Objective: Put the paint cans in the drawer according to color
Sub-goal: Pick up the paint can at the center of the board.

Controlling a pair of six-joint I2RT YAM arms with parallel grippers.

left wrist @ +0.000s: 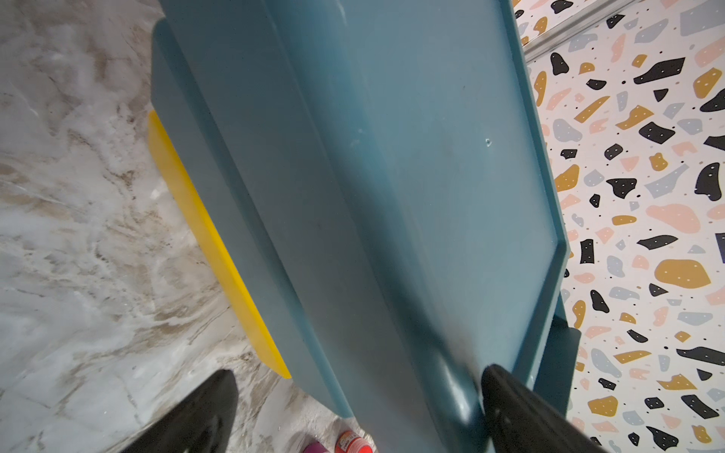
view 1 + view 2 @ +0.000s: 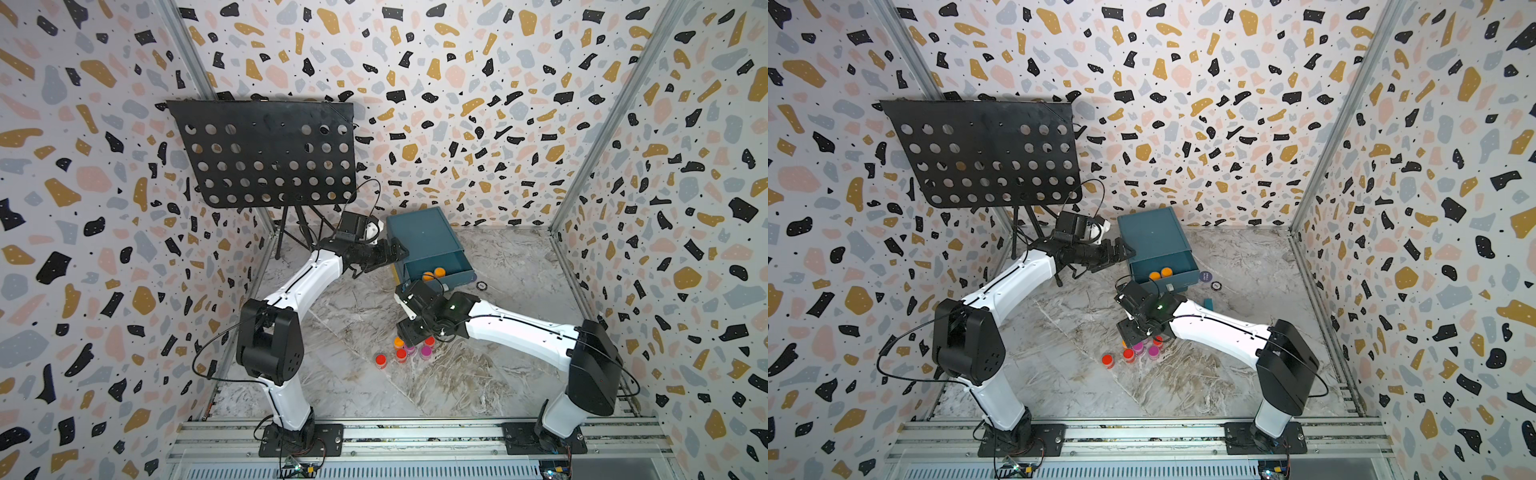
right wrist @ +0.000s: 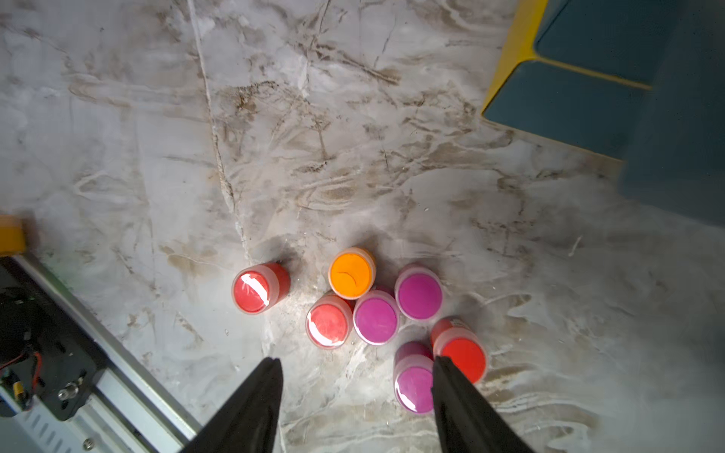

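Observation:
The right gripper should next grab the orange paint can from above, across the sides at its lid end. The can's base then stays free for putting it in the drawer.
The dark teal drawer chest (image 2: 419, 232) (image 2: 1150, 232) stands at the back, its top drawer (image 2: 457, 266) pulled out. Two orange paint cans (image 2: 434, 274) (image 2: 1160, 273) lie in that drawer. On the floor is a cluster of several cans: one orange (image 3: 350, 274), three red (image 3: 255, 290) (image 3: 328, 321) (image 3: 463, 349) and three magenta (image 3: 376, 317) (image 3: 419, 292) (image 3: 412, 388). My right gripper (image 3: 355, 362) (image 2: 411, 332) hangs open just above the cluster, holding nothing. My left gripper (image 1: 357, 374) (image 2: 395, 253) is open, its fingers astride the chest's (image 1: 392, 176) near corner.
A black perforated music stand (image 2: 266, 153) leans at the back left. A small teal block (image 2: 1208, 303), a purple disc (image 2: 1204, 276) and a small round ring (image 2: 482, 286) lie right of the chest. An aluminium rail (image 2: 415, 432) runs along the front.

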